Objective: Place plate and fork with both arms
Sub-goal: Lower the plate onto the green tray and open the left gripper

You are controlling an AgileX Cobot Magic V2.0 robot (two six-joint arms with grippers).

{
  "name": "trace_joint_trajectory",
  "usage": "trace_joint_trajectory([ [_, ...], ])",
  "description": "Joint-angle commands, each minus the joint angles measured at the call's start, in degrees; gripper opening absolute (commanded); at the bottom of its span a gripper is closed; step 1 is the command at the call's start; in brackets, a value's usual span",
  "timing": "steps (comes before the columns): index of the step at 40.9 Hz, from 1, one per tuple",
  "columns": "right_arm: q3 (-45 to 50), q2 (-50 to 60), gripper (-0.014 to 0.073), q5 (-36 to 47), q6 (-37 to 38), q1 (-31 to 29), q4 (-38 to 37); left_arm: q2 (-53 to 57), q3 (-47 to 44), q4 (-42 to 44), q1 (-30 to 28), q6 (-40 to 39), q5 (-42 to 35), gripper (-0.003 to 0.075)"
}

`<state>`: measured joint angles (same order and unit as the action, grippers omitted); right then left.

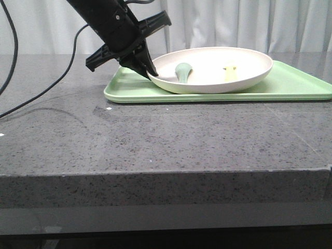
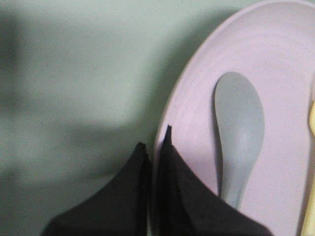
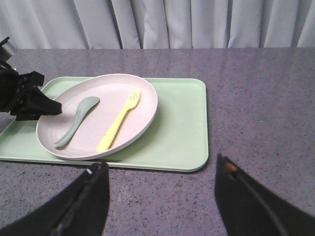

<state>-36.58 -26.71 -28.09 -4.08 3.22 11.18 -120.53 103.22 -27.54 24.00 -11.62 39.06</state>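
My left gripper is ready to let go and needs to open, as the cream-white plate's lower edge is resting on the light-green tray in the front view.
The cream-white plate lies on the light-green tray. The pale-yellow fork lies in the plate, right of a teal-green spoon. My left gripper is shut on the plate's left rim; in the left wrist view one finger is outside the rim and one inside, on the plate. My right gripper is open and empty above the table, on the near side of the tray. The right wrist view shows the plate, the fork and the left gripper.
The spoon lies in the plate beside the fork, close to the left fingers. The tray sits at the back of the grey stone table. A black cable hangs in the air at the left. White curtains hang behind.
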Motion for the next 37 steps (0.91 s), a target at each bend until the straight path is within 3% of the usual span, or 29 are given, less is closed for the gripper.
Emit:
trace_joint_trajectory([
  [1,-1.99,-0.63,0.0492,4.49,-0.27,-0.15,0.33,3.59,2.08,-2.44,1.09,-0.79,-4.37,-0.0018],
  [24,-1.99,-0.63,0.0492,4.49,-0.27,-0.15,0.33,3.59,2.08,-2.44,1.09,-0.79,-4.26,-0.001],
  [37,-1.99,-0.63,0.0492,4.49,-0.27,-0.15,0.33,3.59,2.08,-2.44,1.09,-0.79,-4.26,0.0177],
])
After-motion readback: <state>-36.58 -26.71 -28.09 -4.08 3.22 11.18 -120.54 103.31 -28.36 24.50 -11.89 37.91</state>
